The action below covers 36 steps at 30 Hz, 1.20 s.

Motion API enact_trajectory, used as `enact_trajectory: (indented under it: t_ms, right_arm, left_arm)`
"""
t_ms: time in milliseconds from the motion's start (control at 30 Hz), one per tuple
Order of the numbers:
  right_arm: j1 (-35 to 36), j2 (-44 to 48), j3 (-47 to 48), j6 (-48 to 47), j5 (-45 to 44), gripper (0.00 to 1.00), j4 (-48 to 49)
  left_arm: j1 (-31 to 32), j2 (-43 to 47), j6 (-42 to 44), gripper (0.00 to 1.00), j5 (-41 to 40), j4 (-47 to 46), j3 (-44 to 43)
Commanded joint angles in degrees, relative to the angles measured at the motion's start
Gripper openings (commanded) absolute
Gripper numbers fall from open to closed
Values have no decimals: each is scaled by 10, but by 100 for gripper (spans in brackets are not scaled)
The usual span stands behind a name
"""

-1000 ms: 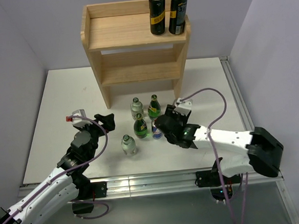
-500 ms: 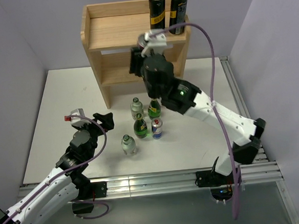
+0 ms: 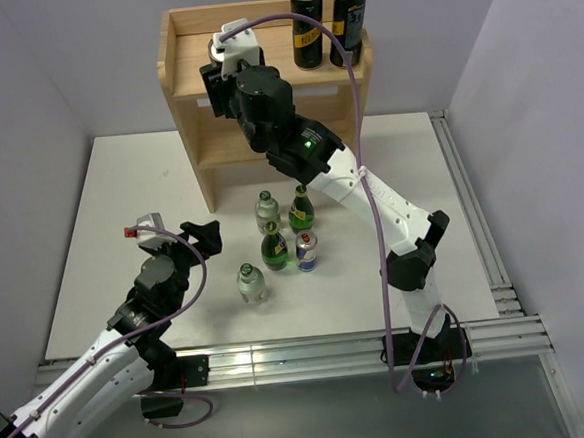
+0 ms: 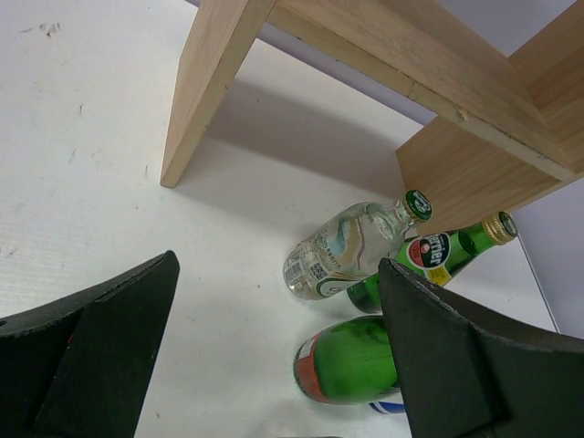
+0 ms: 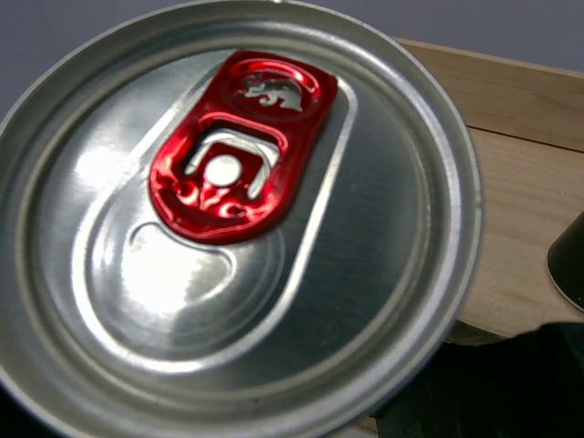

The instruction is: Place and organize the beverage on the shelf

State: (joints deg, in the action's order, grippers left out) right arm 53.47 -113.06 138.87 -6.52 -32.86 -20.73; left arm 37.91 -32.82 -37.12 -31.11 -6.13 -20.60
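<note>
I should move the can about 9 cm outward and about 4 cm to the right, toward the black cans, before my right gripper lets go, because empty upper board shows between them and the can would end short if I opened now.
The light-wood shelf (image 3: 271, 65) stands at the back of the table. My right gripper (image 3: 220, 74) is shut on a silver-topped can (image 3: 217, 52) with a red tab and holds it over the left part of the upper board. The can top (image 5: 237, 228) fills the right wrist view, with the shelf board (image 5: 529, 182) behind it. Two black cans (image 3: 308, 24) (image 3: 348, 23) stand at the upper board's right end. My left gripper (image 3: 208, 235) is open and empty, low over the table left of the bottles.
On the table in front of the shelf stand two clear bottles (image 3: 267, 213) (image 3: 251, 282), two green bottles (image 3: 300, 208) (image 3: 274, 247) and a small can (image 3: 306, 250). The left wrist view shows a clear bottle (image 4: 342, 251), green bottles (image 4: 351, 360) and the shelf leg (image 4: 205, 82).
My right arm has risen from the bottle group on the table to the shelf's upper board and moved left along it with the can. The left arm has not moved.
</note>
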Motion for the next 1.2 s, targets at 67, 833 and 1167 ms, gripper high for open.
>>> enact_trajectory:
  t_ms: [67,833,1167]
  right_arm:
    - [-53,3,49,-18,27,0,86]
    - [-122,-46,39,32,77,0,117]
    - [-122,-63,35,61,94,8,109]
  left_arm:
    - [1,14,4,98,11,-10,2]
    - [1,-19,-2,98,14,-38,8]
    - [1,-22,-5,98,14,-43,14]
